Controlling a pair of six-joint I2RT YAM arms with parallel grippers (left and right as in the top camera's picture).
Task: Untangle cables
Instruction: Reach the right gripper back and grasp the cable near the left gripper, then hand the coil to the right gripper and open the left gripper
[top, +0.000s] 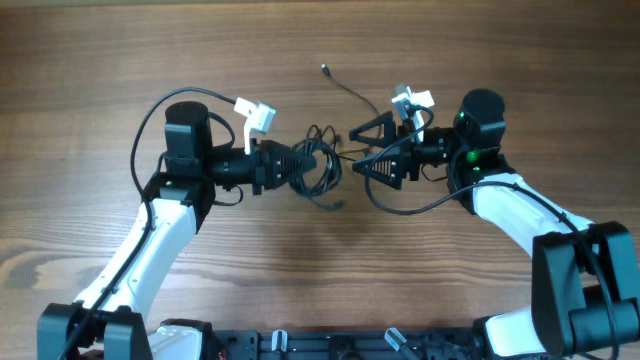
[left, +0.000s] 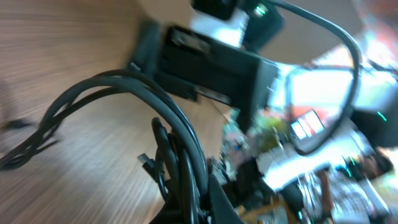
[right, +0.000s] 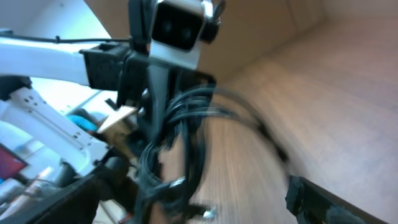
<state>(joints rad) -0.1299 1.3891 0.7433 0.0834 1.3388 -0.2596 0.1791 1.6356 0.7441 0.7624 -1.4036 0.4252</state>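
The cables have loops opposite my left gripper. My right gripper needs to grip the cables by those loops, so that the left gripper is free to regrip and untangle the cables.
The cables (top: 326, 178) form a bunch of thin black loops at the table's middle, with one strand trailing up to a small plug (top: 327, 70). My left gripper (top: 306, 168) is shut on the left side of the bunch. In the left wrist view the cables (left: 124, 87) arch away from the left gripper (left: 200, 208). My right gripper (top: 355, 150) stands wide open just right of the bunch, touching nothing. The right wrist view is blurred; there the cables (right: 180, 124) hang from the left arm ahead of the right gripper (right: 193, 208), with two metal plug tips low in the bunch.
Wooden table (top: 120, 60) all round. A thicker black wire (top: 410, 208) loops from the right arm through the air beside its gripper and back to the arm. The arm bases stand at the front edge.
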